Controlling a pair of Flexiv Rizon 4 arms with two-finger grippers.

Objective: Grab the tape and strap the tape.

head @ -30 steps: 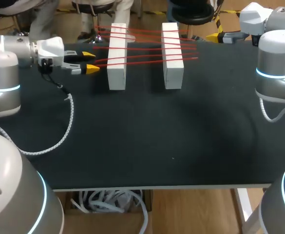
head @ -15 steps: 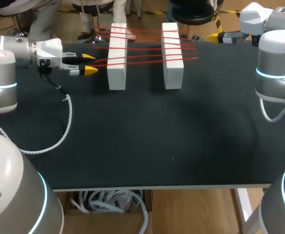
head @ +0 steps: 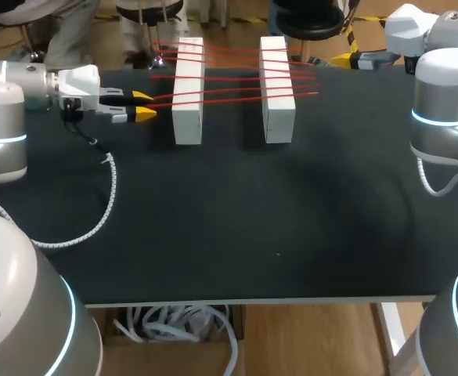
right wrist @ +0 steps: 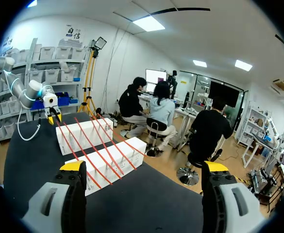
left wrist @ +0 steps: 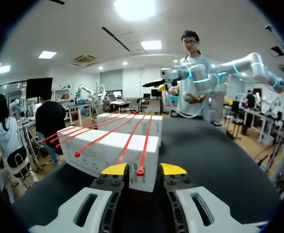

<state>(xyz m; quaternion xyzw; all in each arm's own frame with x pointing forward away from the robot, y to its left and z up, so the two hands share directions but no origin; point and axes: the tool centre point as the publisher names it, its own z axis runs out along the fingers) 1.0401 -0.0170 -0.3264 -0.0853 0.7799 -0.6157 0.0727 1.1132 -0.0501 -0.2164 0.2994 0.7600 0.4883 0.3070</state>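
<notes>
Next, my left gripper grabs a red cable tie by its knobbed end, then lifts the tie off the white blocks.
Several red cable ties (head: 232,78) run across two upright white blocks (head: 188,90) (head: 277,88) at the table's far side. My left gripper (head: 142,104) is level with the cable ties' left ends, just left of the near block. In the left wrist view one red cable tie end (left wrist: 140,171) lies between the yellow fingertips (left wrist: 115,169), which stand narrowly apart and do not touch it; the left gripper (left wrist: 142,170) is open. My right gripper (head: 352,59) hangs at the far right edge, away from the blocks; it (right wrist: 144,167) is wide open and holds nothing.
The black table (head: 275,219) spreads in front of the blocks. A white coiled cable (head: 107,196) trails from my left wrist across the table's left side. The cable ties' right ends (head: 315,92) stick out past the right block.
The left gripper's fingers have drawn closer together around the cable tie end, and the arm has edged slightly left. The right arm has not moved.
</notes>
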